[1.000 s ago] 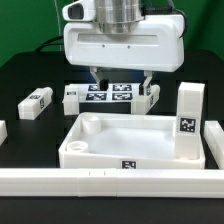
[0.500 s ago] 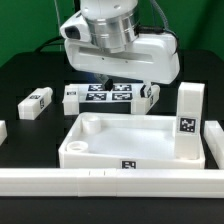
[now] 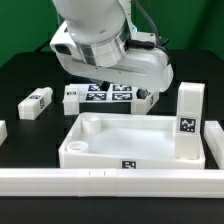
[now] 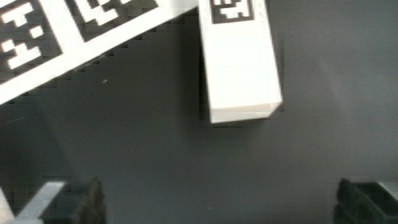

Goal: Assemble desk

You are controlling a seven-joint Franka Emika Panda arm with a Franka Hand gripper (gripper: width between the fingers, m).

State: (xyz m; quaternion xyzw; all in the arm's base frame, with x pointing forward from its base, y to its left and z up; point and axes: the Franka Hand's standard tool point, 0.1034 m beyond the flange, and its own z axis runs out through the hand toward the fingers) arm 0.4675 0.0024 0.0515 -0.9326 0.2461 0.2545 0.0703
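Note:
My gripper grabs the white leg by its plain end next, to stand the leg in the tabletop's corner socket.
The desk's tabletop, a white rimmed tray with round corner sockets, lies in the middle of the exterior view. One white leg stands upright in its corner on the exterior view's right. Another leg lies on the black table at the exterior view's left. A third leg lies beside the marker board. My gripper hangs open above the black table near that leg, with nothing between its fingers. In the exterior view the tilted white hand hides all but the tips of the fingers.
The marker board lies behind the tabletop. A long white rail runs along the front. Two more white pieces sit at the exterior view's left edge and right edge.
The hand has turned and tilted, swinging toward the exterior view's left and a little lower over the marker board. The gripper stays open. No part has moved.

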